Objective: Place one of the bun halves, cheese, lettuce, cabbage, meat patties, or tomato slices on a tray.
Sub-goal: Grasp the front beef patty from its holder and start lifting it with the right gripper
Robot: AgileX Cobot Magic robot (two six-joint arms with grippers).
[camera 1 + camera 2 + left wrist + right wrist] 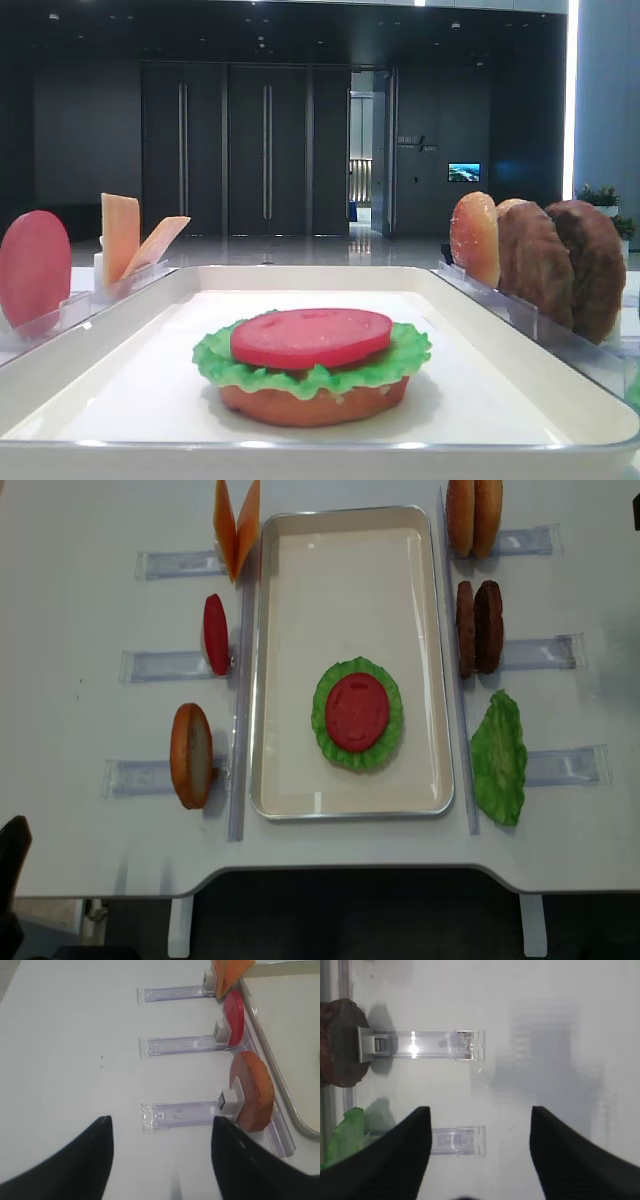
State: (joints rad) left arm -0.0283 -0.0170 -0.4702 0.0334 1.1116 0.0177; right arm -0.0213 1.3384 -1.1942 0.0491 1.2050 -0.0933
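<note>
The robot's right gripper will next grab the dark brown meat patty by its free upper edge (465, 626), because the other patty (489, 627) stands close beside it in the rack.
On the white tray (258, 680) lies a stack: a bun half (310, 403) at the bottom, a green lettuce leaf (322, 725) on it and a tomato slice (356, 711) on top. Two meat patties (480, 627) stand in a rack right of the tray, with one patty (337, 1042) showing in the right wrist view. My right gripper (480, 1112) hangs open and empty over bare table beside a clear rack (457, 1140). My left gripper (161, 1125) is open and empty, left of the standing bun half (252, 1090).
Left of the tray stand cheese slices (236, 525), a tomato slice (215, 633) and a bun half (190, 755) in clear racks. On the right are two bun halves (473, 517) and a second lettuce leaf (498, 758). The table's front edge (330, 875) lies just below the tray.
</note>
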